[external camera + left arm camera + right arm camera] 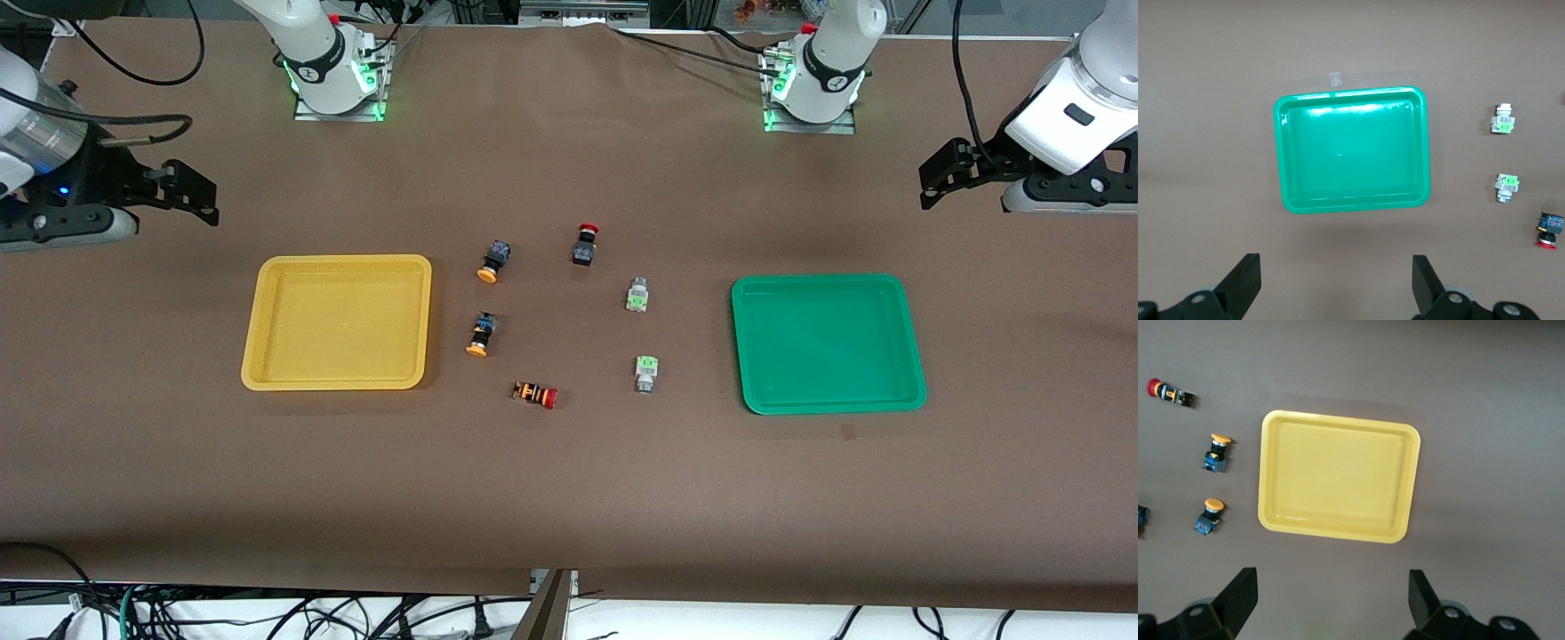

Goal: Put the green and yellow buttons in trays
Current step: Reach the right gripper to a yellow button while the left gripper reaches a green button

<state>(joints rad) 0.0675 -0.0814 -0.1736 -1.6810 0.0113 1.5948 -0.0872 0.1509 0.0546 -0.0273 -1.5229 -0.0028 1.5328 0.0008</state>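
I will next use my left gripper to put the green button in the green tray (827, 342), grabbing the button beside the red-capped black one by its terminal-block body.
Two yellow-capped buttons (493, 260) (482, 334) lie beside the yellow tray (338, 324), on its side toward the table's middle. Two green-and-white buttons (637, 295) (646, 372) lie between them and the green tray (827, 342). Both trays hold nothing. My left gripper (942, 178) is open and empty, up in the air at the left arm's end of the table; its wrist view shows the green tray (1351, 150) and both green buttons (1503, 120) (1506, 187). My right gripper (191, 191) is open and empty at the right arm's end; its wrist view shows the yellow tray (1338, 477) and both yellow buttons (1217, 452) (1208, 515).
A red-capped black button (584, 244) lies farther from the front camera than the green buttons. A red-capped button with an orange-striped body (535, 394) lies nearer to the camera, between the yellow and green buttons. Brown cloth covers the table.
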